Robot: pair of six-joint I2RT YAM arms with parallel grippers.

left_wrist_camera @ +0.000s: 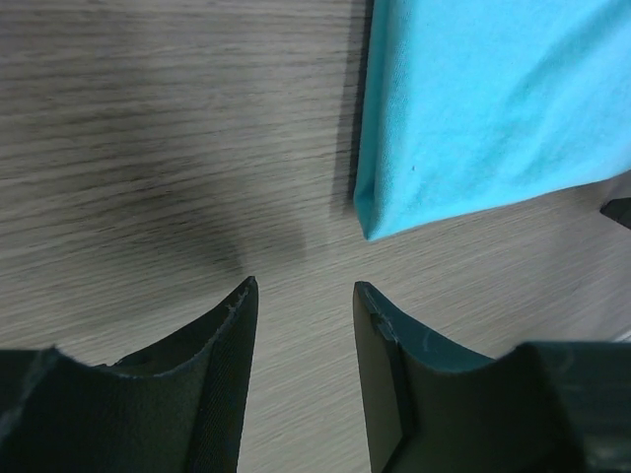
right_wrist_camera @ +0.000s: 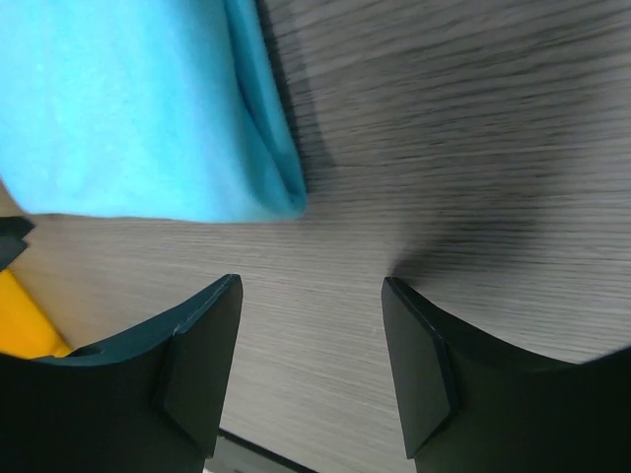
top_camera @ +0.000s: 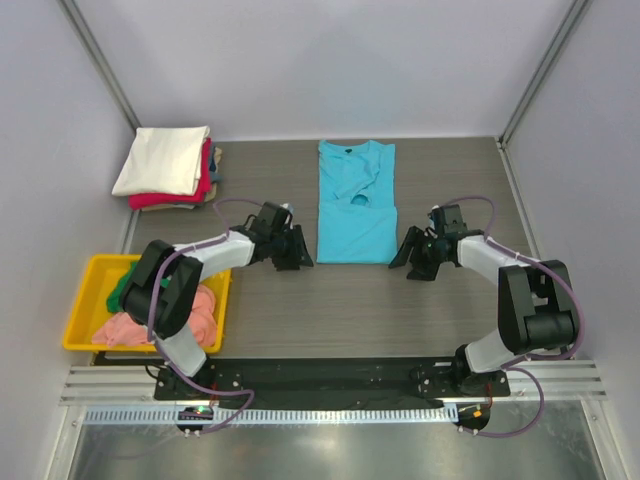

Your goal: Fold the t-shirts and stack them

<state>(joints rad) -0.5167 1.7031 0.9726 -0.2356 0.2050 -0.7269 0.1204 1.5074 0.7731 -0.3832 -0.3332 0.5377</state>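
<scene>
I will next grab the turquoise-blue t-shirt by its near corner with my right gripper, opposite my left gripper's corner, to fold the doubled half over evenly.
A turquoise-blue t-shirt (top_camera: 356, 205) lies partly folded in the middle of the table, its near half doubled over. My left gripper (top_camera: 296, 252) is open and empty just left of the shirt's near left corner (left_wrist_camera: 380, 222). My right gripper (top_camera: 410, 260) is open and empty just right of the shirt's near right corner (right_wrist_camera: 281, 197). A stack of folded shirts (top_camera: 165, 168), cream-white on top with red below, sits at the far left. Salmon-pink (top_camera: 135, 325) and green (top_camera: 125, 285) shirts lie crumpled in the tray.
A yellow plastic tray (top_camera: 90, 275) stands at the near left by the left arm's base. Grey walls close in the table on three sides. A metal rail (top_camera: 330, 385) runs along the near edge.
</scene>
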